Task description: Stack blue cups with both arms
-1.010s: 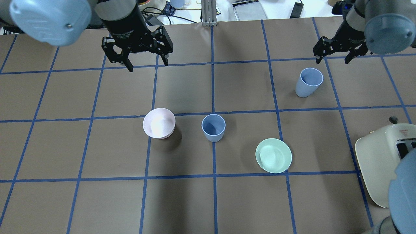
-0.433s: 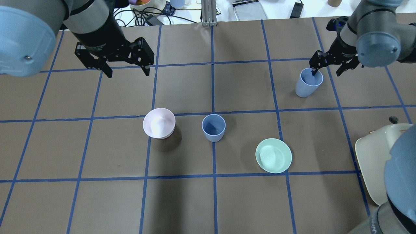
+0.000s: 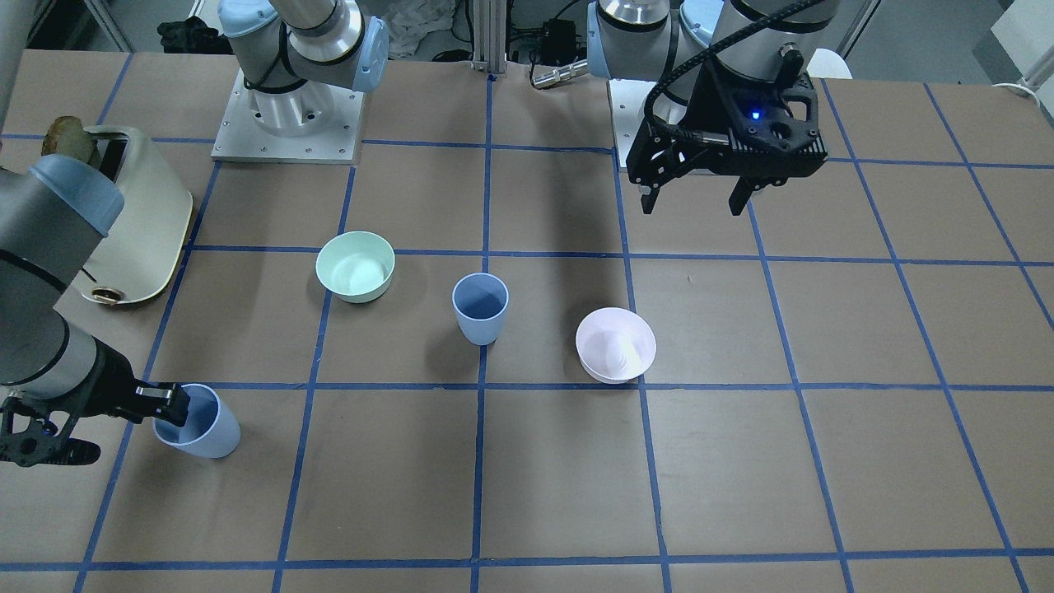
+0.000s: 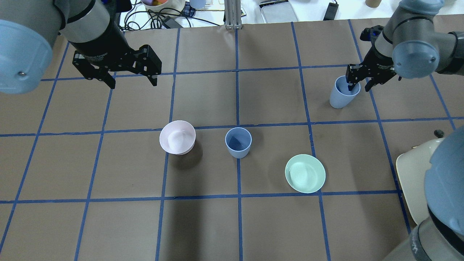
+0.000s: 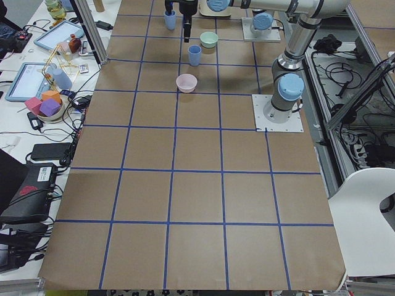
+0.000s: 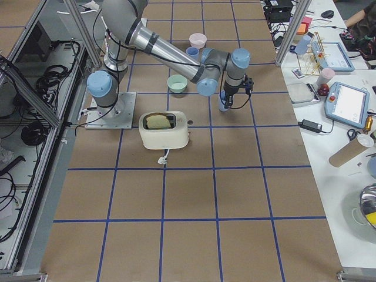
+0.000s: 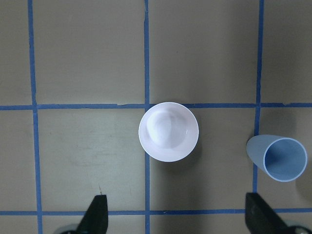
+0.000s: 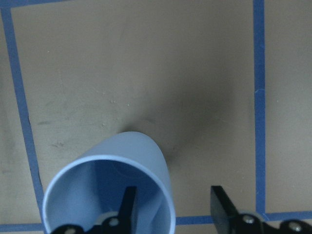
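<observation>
My right gripper takes hold of the upright blue cup below it by its rim point(image 8: 164, 188) next, to stack it into the other blue cup.
One blue cup point(image 4: 238, 142) stands upright mid-table, also in the front view point(image 3: 480, 308) and the left wrist view point(image 7: 278, 158). The second blue cup point(image 4: 342, 95) stands at the far right, tilted in view point(image 3: 198, 424). My right gripper point(image 4: 359, 87) is open and straddles its rim: one finger point(image 8: 126, 207) is inside the cup point(image 8: 107, 195), the other point(image 8: 220, 207) is outside. My left gripper point(image 4: 130, 81) is open and empty. It hovers high over the far left, well away from both cups point(image 3: 692, 204).
A pale-pink bowl point(image 4: 177, 137) sits left of the centre cup, directly under the left wrist camera point(image 7: 168, 131). A mint-green bowl point(image 4: 305, 173) sits to its near right. A cream toaster point(image 4: 413, 181) stands at the right edge. Blue tape lines grid the brown table.
My right gripper came down from beyond the far cup onto it, and one finger now dips inside the rim. My left gripper moved left and slightly nearer, still open.
</observation>
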